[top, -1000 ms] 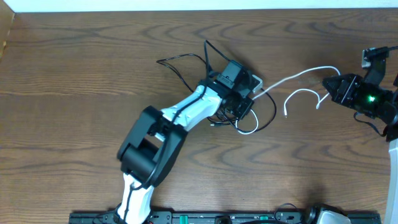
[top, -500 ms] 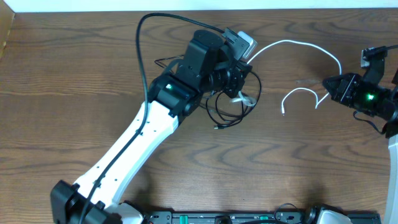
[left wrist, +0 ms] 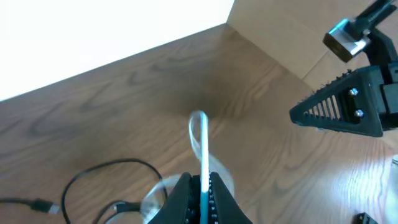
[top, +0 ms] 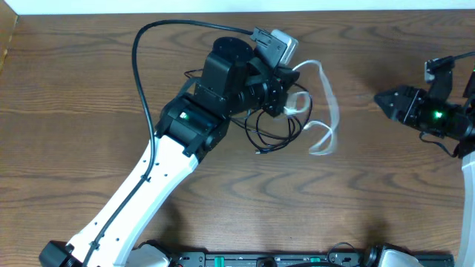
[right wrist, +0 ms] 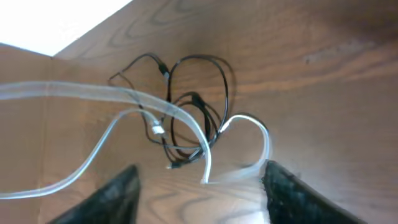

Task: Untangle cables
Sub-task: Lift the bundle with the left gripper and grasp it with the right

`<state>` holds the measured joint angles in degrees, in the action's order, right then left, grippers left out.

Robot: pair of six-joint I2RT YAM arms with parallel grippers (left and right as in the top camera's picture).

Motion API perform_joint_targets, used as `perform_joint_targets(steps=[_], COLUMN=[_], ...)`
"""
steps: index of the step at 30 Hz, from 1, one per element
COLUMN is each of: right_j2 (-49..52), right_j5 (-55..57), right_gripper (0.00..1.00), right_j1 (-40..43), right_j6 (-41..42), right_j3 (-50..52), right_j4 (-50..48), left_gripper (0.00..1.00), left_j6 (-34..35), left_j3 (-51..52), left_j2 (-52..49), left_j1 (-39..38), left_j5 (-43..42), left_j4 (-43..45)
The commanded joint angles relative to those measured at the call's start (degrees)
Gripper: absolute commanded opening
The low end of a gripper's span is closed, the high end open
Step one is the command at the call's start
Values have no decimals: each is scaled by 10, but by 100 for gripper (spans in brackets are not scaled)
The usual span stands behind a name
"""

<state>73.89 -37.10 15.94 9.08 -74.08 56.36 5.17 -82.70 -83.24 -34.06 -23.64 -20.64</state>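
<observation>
The white loop (top: 332,104) (left wrist: 194,132) hangs short of my right gripper's fingers, so it's too early to let go. My left gripper needs to lift the white cable about 3 cm first and keep holding it until those fingers close on it.
My left gripper (top: 288,95) is shut on the white cable (top: 326,111), which shows blurred as a loop hanging off to the gripper's right. In the left wrist view the white cable (left wrist: 200,143) runs straight up out of the closed jaws (left wrist: 202,190). The black cable (top: 273,132) lies coiled on the table just below the left gripper, with part of the white cable crossing it. My right gripper (top: 382,99) stands open at the right, apart from both cables. Its wrist view shows nothing between the spread fingers (right wrist: 118,196), with the white cable (right wrist: 186,121) and the black cable (right wrist: 199,102) ahead.
The brown wooden table (top: 89,89) fills the view. A thick black wire (top: 145,67) arcs from the left arm above the table. The left arm's white link (top: 148,193) crosses the lower left. A light edge (top: 223,6) runs along the far side.
The right gripper has opened and let go of the white cable's end. The freed white cable has swung left toward the left gripper, which has moved well up and slightly left.
</observation>
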Motion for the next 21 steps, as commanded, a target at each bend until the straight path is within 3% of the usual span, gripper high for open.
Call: perform_joint_targets(steps=[1,5,12,18,21], right_j2=[2,3,3,23,53], right_j5=[-4,-11,-59,-99,-183], right_gripper=[71,77,82,82,79], right_j1=[-20,-57,-142,-176,-187], right_j6=[-45,-80,-164,-204,-252], right_j3=[-9,-9,-9,-9,-9], right_j4=[-5,-36,-80,-106,-105], left_gripper=[7,7,7,7,7], left_j6=[11,11,23,66,84], left_j3=[-4,-4,-4,-5,-5], left_j2=[1,1,1,4,8], left_j1=[0,7,60,105,122], left_j5=[-11,-66,-243,-305,-319], left_j4=[-17,-25,-25,-24,-24])
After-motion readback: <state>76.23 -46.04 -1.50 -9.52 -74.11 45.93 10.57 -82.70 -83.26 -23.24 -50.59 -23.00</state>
